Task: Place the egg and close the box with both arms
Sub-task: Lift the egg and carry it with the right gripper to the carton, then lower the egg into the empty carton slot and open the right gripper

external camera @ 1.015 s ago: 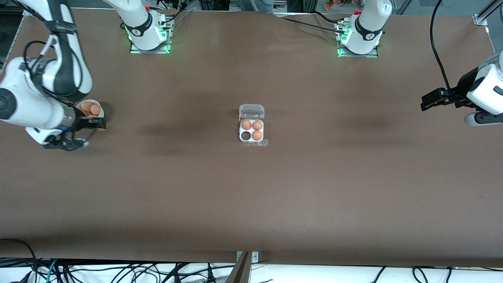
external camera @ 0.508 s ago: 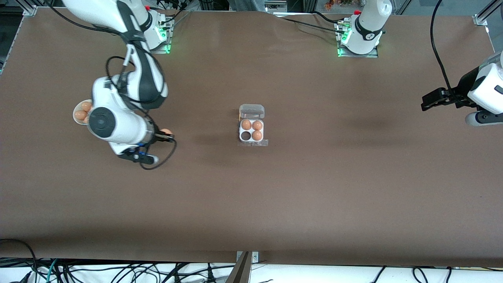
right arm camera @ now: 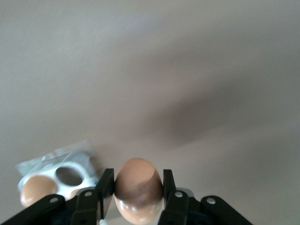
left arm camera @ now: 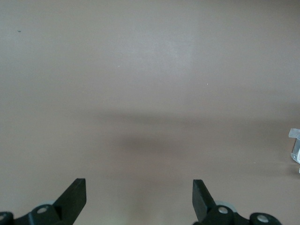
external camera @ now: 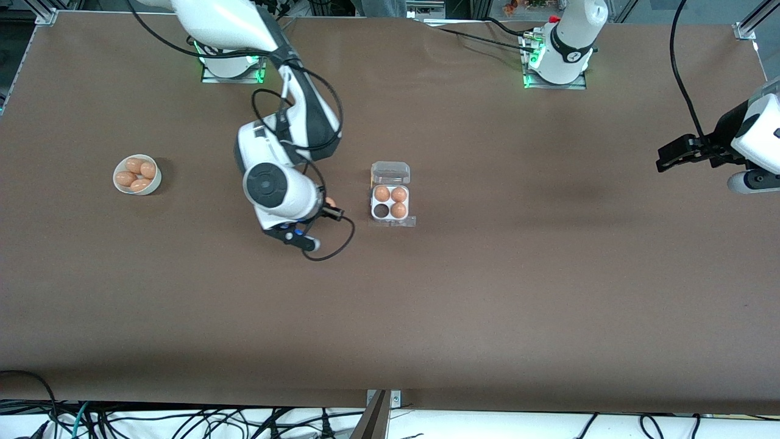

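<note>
My right gripper should keep holding the egg and move about 11 cm across, over the box's dark cell, and about 5 cm down before it opens to let go; it hangs short of that cell in the front view.
My right gripper (external camera: 332,207) is shut on the egg (right arm camera: 138,190), an orange-brown egg that also peeks out in the front view (external camera: 329,202). It hangs over the table beside the box (external camera: 390,202), toward the right arm's end. The box is a white four-cell tray with its clear lid (external camera: 390,172) open; three cells hold eggs and the empty cell (external camera: 381,211) is dark. The box also shows in the right wrist view (right arm camera: 58,176). My left gripper (external camera: 667,158) is open and empty, waiting over the left arm's end of the table; its fingers (left arm camera: 75,192) show over bare table.
A round white bowl (external camera: 152,183) with several eggs stands toward the right arm's end of the table. A black cable loop (external camera: 332,244) hangs below the right wrist. The arm bases (external camera: 557,64) stand along the table's edge farthest from the front camera.
My right gripper has carried the egg from the bowl across the table to just beside the box. The left arm has barely moved.
</note>
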Controlling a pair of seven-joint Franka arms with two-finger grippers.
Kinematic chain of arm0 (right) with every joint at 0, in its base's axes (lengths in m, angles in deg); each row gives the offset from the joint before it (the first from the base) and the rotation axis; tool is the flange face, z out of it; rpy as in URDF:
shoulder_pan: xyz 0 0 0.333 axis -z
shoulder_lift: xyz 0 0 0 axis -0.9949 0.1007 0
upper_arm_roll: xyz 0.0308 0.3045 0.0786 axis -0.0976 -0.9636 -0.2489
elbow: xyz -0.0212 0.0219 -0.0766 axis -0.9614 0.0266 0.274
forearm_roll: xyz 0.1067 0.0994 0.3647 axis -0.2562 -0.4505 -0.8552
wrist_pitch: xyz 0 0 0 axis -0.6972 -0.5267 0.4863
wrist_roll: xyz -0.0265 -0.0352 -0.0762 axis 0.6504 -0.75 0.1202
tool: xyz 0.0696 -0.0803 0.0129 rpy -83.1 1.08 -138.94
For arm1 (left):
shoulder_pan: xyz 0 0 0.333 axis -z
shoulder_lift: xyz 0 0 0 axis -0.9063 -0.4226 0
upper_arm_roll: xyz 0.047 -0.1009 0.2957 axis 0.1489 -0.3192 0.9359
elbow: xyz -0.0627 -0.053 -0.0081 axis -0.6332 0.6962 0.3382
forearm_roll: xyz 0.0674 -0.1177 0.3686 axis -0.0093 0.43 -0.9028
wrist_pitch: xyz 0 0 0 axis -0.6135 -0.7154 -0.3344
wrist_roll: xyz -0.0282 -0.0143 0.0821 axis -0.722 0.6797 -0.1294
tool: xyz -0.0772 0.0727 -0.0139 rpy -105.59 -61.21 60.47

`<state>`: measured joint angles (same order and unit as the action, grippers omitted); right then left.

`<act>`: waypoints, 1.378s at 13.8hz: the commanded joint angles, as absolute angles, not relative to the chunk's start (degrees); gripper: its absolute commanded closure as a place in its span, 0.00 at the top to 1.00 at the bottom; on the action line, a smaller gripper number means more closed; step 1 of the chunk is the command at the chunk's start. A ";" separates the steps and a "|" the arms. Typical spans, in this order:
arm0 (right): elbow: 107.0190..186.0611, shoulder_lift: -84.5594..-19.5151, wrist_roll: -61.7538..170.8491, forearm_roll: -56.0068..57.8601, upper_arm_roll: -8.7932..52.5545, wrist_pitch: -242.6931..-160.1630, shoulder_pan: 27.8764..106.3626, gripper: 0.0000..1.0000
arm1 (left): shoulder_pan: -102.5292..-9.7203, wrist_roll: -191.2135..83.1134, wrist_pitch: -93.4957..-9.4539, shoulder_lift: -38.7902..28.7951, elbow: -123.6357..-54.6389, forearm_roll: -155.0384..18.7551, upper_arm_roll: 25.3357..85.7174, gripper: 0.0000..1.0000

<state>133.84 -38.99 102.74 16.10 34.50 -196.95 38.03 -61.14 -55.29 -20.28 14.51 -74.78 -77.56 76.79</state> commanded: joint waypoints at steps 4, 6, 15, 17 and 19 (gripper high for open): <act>128.03 -34.73 113.70 15.10 27.69 -201.46 37.55 0.32 | -60.87 -54.28 -19.65 13.86 -73.18 -77.66 76.93 1.00; 126.89 -33.06 115.30 15.10 26.89 -203.57 37.55 0.32 | -60.87 -54.28 -19.65 13.77 -73.18 -77.66 76.93 1.00; 125.74 -30.33 117.06 15.01 26.19 -207.01 37.20 0.32 | -60.78 -54.80 -19.65 13.77 -73.18 -77.66 76.93 1.00; 125.83 -30.33 117.06 15.01 26.19 -206.75 37.11 0.32 | -60.26 -54.98 -19.65 13.77 -73.18 -77.66 76.84 1.00; 125.92 -30.33 117.06 14.92 26.19 -206.22 37.20 0.33 | -59.99 -54.98 -19.57 13.77 -73.18 -77.57 76.84 1.00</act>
